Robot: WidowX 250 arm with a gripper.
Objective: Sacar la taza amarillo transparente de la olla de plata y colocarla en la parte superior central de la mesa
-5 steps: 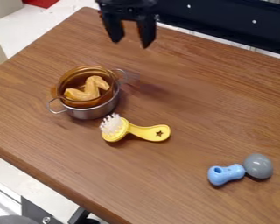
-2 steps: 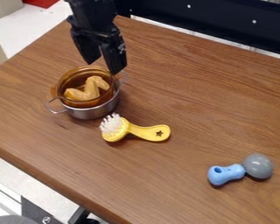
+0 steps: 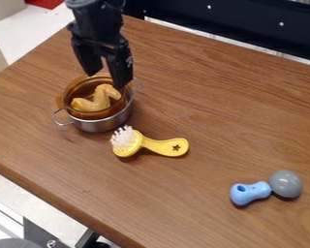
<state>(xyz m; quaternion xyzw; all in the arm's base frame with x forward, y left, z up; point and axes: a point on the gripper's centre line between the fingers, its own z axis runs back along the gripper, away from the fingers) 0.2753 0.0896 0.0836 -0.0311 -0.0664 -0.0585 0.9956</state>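
The cup needs to come up out of the silver pot, so the robot's gripper should grab the rim of the transparent amber cup (image 3: 86, 115) next.
The black gripper (image 3: 106, 81) hangs over the back part of the pot, its two fingers apart and nothing held between them. Below it, a transparent amber cup (image 3: 86, 115) sits inside the silver pot (image 3: 104, 124), which stands on the left part of the wooden table (image 3: 203, 101). A tan wing-shaped piece (image 3: 98, 99) lies in the cup. One fingertip overlaps the cup's back right rim in the view; whether they touch, I cannot tell.
A yellow brush (image 3: 159, 145) with white bristles lies just right of and in front of the pot. Toward the front right are a blue toy piece (image 3: 250, 193) and a grey rounded one (image 3: 286, 184). A dark rail (image 3: 241, 24) runs behind the table.
From the table's back edge, the gripper has come down and left to the pot, shifting slightly further left since the second frame. The pot, cup and other objects have stayed put.
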